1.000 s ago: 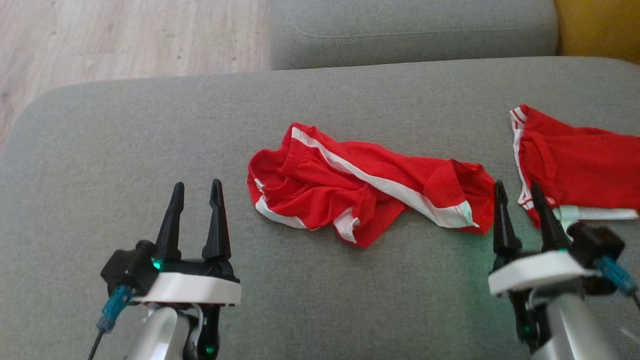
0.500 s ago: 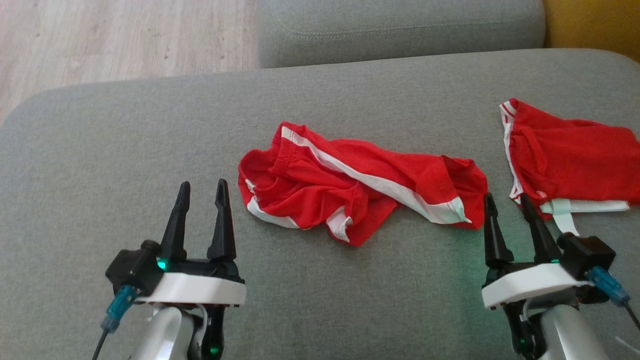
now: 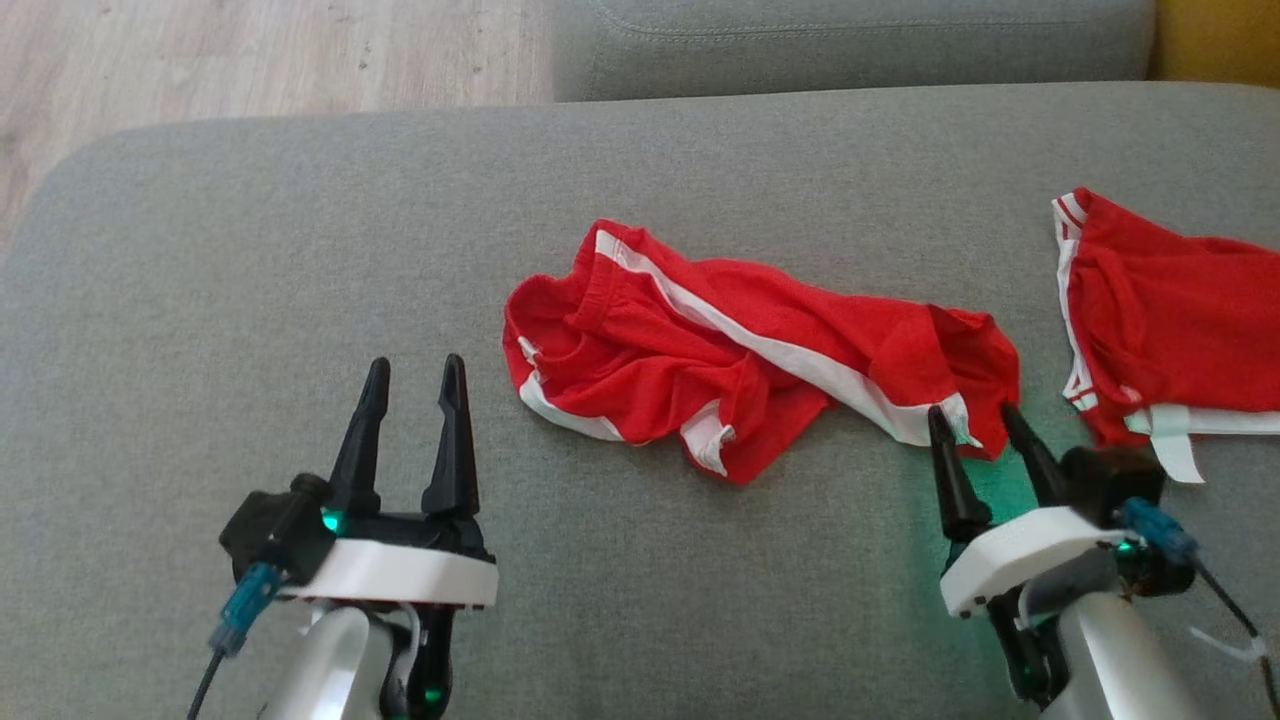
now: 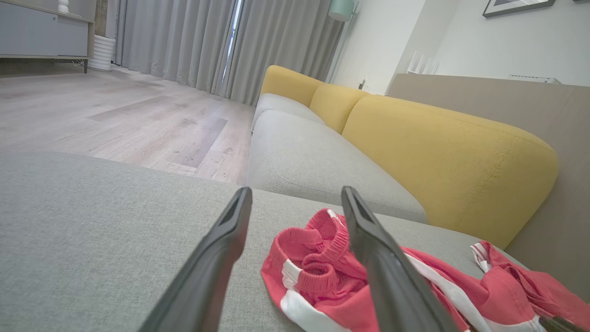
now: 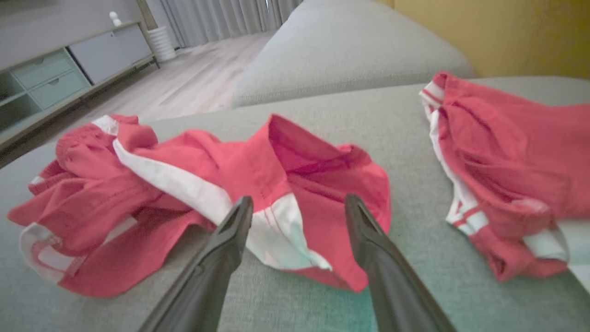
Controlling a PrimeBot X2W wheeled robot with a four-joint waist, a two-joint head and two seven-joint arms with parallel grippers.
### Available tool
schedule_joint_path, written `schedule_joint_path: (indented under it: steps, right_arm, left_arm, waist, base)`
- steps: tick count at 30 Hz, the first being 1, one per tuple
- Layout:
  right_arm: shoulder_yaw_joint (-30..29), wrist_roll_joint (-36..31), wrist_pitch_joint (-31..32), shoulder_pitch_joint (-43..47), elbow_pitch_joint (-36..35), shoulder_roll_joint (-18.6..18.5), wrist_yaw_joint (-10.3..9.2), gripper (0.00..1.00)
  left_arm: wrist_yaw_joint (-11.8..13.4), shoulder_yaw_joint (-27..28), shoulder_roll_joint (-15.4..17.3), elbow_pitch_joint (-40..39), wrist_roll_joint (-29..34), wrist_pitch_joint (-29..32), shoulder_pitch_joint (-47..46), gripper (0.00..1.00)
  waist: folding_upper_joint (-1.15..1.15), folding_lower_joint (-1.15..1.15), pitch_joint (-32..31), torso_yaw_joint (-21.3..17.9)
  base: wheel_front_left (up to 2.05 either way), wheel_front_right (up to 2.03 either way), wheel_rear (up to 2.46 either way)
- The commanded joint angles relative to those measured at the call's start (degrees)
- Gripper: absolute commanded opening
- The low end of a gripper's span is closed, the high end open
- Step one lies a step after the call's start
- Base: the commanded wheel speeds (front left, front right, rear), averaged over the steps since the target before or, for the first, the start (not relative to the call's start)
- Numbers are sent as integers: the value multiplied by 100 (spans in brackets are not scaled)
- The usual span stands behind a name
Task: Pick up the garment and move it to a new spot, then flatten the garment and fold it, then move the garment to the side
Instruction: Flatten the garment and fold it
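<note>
Next, my right gripper picks up the crumpled garment [image 3: 750, 350] by its white-striped hem [image 3: 960, 426] to spread it flat for folding.
A crumpled red garment [image 3: 750, 350] with white stripes lies in the middle of the grey cushion [image 3: 250, 280]. My right gripper [image 3: 970, 410] is open, its fingertips right at the garment's near right corner; in the right wrist view the gripper [image 5: 298, 199] frames the white-trimmed hem of the garment [image 5: 184, 184]. My left gripper [image 3: 415, 362] is open and holds nothing, a little to the left of the garment's waistband end. In the left wrist view the gripper [image 4: 296, 191] points past the bunched waistband of the garment [image 4: 313, 258].
A second red garment [image 3: 1160, 310] with white trim lies at the cushion's right edge, also seen as red cloth [image 5: 507, 157] beside the right fingers. Another grey cushion [image 3: 850, 45] sits behind. A yellow backrest [image 4: 438, 152] runs along the right; wooden floor [image 3: 200, 50] lies beyond the left edge.
The head camera has shifted a little. My right gripper has moved left and down, from the gap between the two garments to the middle garment's right corner. The left gripper has barely moved.
</note>
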Motion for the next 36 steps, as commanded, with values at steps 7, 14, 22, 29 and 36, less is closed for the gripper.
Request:
schedule_joint_path:
  steps: [7, 14, 22, 29, 36]
  right_arm:
    - [266, -103, 86, -363, 222, -98, -4, 100]
    - [485, -14, 93, -572, 484, -152, -4, 0]
    - [423, 309, -41, -635, 301, -145, -4, 0]
    - [580, 606, 70, -865, 106, -157, -4, 0]
    - [941, 771, 155, -1423, 235, -205, -4, 0]
  left_arm:
    - [-7, 91, 34, -136, 25, -41, -348, 100]
    - [12, 98, 65, -138, 20, -39, -387, 100]
    - [-145, 40, 403, -121, -15, 618, -954, 100]
    - [-433, -103, 714, 366, -866, 2799, -2350, 100]
    - [-496, -231, 1040, 1196, -1795, 5295, -3669, 100]
  waist:
    - [0, 0, 19, 86]
    - [0, 0, 61, 69]
    - [0, 0, 271, -257]
    - [0, 0, 564, -574]
    - [0, 0, 852, -857]
  base:
    - [0, 0, 0]
    - [0, 0, 0]
    - [0, 0, 0]
    - [0, 0, 0]
    - [0, 0, 0]
